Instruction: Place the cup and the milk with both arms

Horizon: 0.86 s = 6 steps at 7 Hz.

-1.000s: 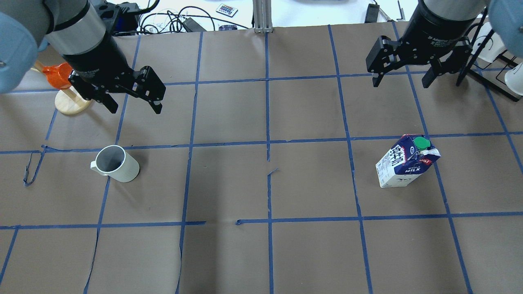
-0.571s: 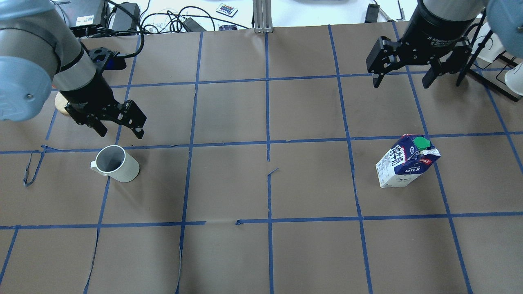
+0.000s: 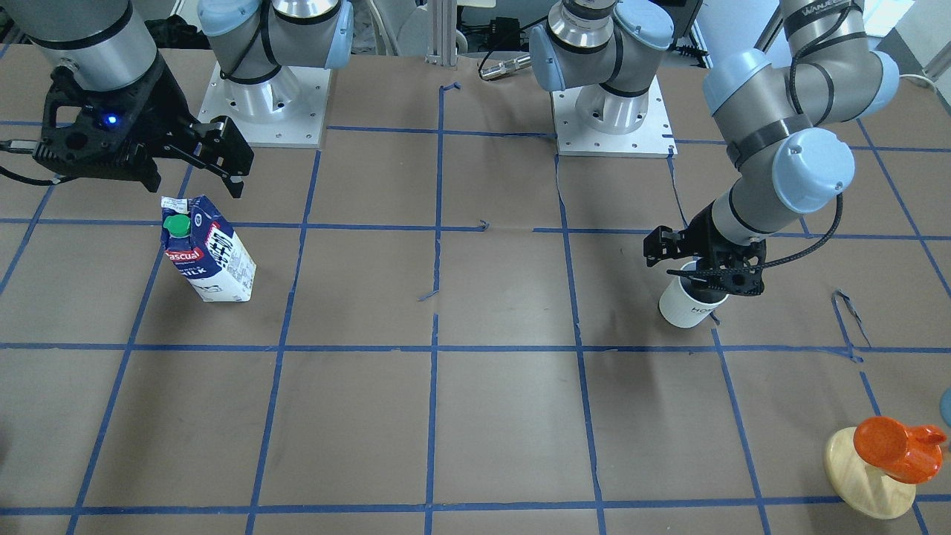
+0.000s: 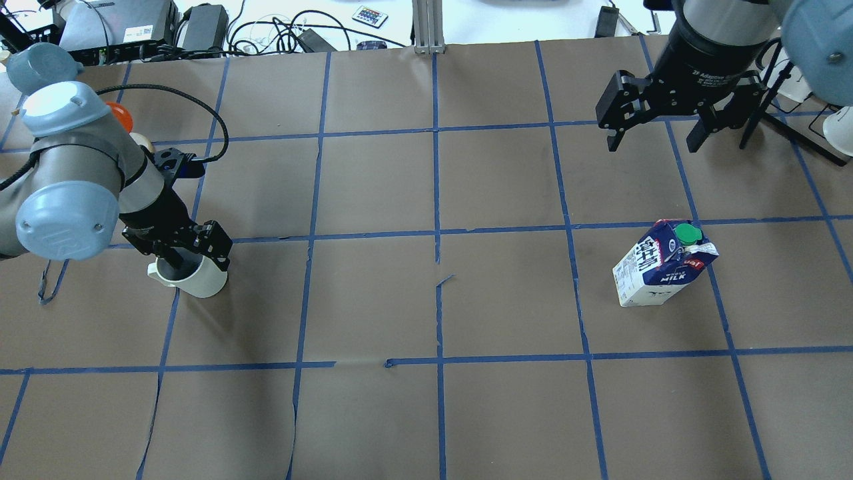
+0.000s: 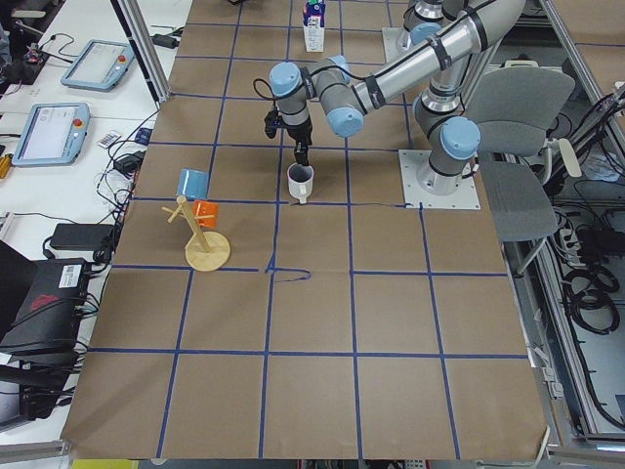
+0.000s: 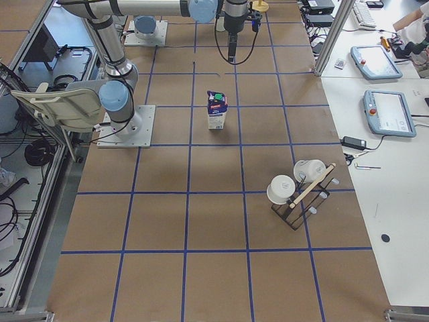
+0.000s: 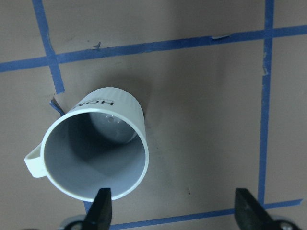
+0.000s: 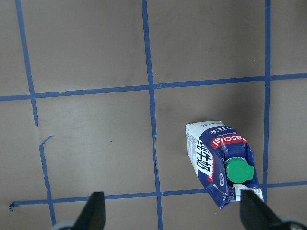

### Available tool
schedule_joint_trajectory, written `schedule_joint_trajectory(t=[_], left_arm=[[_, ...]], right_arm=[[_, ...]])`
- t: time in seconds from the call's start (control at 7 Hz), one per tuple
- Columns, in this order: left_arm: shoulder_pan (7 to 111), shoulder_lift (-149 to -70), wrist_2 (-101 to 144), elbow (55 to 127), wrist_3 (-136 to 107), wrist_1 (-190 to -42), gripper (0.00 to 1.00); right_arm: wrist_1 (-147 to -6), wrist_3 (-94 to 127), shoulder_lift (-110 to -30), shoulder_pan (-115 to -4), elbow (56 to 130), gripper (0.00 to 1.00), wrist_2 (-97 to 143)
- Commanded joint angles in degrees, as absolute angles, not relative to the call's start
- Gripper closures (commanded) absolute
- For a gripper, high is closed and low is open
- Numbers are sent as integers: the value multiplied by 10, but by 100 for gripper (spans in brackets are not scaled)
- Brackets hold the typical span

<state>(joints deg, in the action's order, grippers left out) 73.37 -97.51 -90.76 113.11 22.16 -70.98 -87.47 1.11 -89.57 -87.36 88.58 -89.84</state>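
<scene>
My left gripper grabs the white cup's rim (image 7: 145, 153) next, to place the cup nearer the middle of the table.
The smooth white cup (image 4: 203, 283) with lettering stands upright on the left of the table, handle to the view's left; it also shows in the front view (image 3: 685, 306) and the left wrist view (image 7: 93, 153). My left gripper (image 4: 194, 260) is open and low over it. One fingertip (image 7: 101, 203) is at the cup's rim, the other outside its wall. The blue and white milk (image 4: 660, 267) stands upright on the right, green cap up; it also shows in the front view (image 3: 209, 253) and the right wrist view (image 8: 221, 167). My right gripper (image 4: 656, 137) is open, high and beyond it.
An orange cup-like thing on a round wooden base (image 3: 880, 461) stands at the far left, partly hidden behind my left arm in the overhead view. A black rack with white cups (image 6: 298, 191) stands at the far right. Cables (image 4: 280, 33) lie beyond the table's far edge.
My left arm has swung down and toward the near side, from beyond the cup to right over its rim, still open. My right gripper has barely moved. Cup and milk have stayed put.
</scene>
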Motion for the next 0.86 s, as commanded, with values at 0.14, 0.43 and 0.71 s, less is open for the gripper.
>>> schedule_joint_trajectory(t=[0.14, 0.43, 0.71], left_arm=[[733, -1000, -909, 1136, 225, -685, 71], [732, -1002, -911, 1129, 221, -673, 100], [738, -992, -907, 1128, 148, -650, 100]], right_arm=[[-871, 1, -890, -874, 886, 0, -931], [-864, 1, -891, -867, 888, 0, -934], [-877, -7, -876, -861, 894, 0, -931]])
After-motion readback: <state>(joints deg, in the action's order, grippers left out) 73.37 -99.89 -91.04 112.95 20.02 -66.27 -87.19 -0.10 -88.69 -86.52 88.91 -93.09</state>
